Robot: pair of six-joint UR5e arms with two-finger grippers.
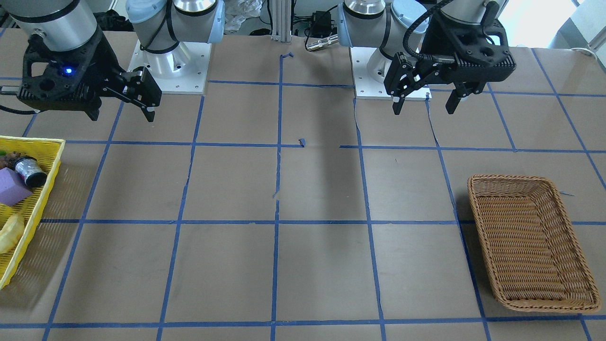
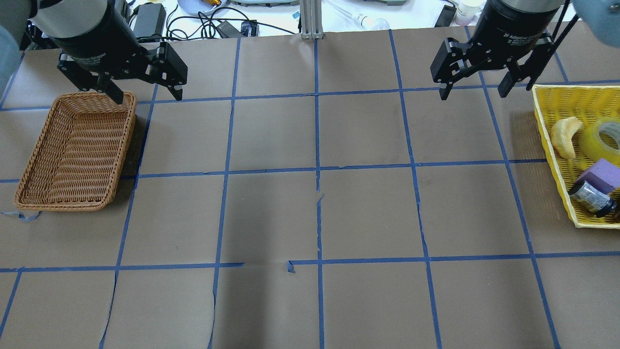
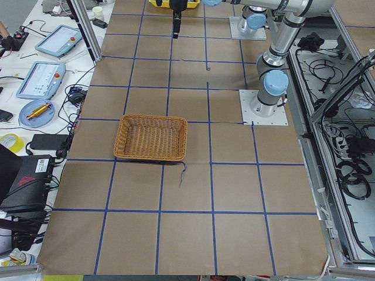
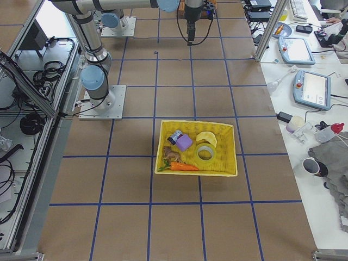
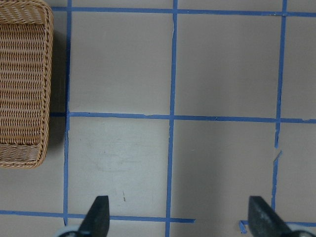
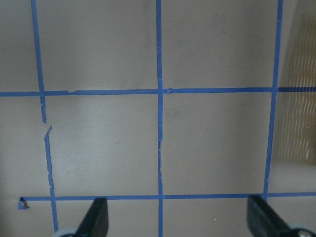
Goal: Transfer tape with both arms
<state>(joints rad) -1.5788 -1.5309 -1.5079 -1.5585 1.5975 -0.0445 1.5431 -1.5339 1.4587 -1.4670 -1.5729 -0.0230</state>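
My right gripper needs to take hold of the yellow tape's ring by its side next, so that it can pass the tape across to my other arm.
The yellow tape roll (image 2: 603, 140) lies flat in the yellow basket (image 2: 566, 92) at the table's right end; it also shows in the exterior right view (image 4: 205, 153). My right gripper (image 2: 473, 93) hangs open and empty above the table, left of the yellow basket and apart from the tape. My left gripper (image 2: 147, 97) hangs open and empty to the right of the wicker basket (image 2: 125, 145). In the front view the left gripper (image 1: 424, 109) is at the right and the right gripper (image 1: 122, 116) at the left. Both wrist views show open fingers over bare table, left (image 5: 178, 219) and right (image 6: 178, 217).
The yellow basket also holds a croissant-shaped yellow piece (image 2: 564, 135), a purple block (image 2: 605, 174) and a small silver-and-black cylinder (image 2: 591, 198). The wicker basket (image 1: 473, 189) holds nothing. Blue tape lines (image 2: 317, 169) grid the brown table. The two arm bases (image 1: 170, 66) stand at the robot's side.
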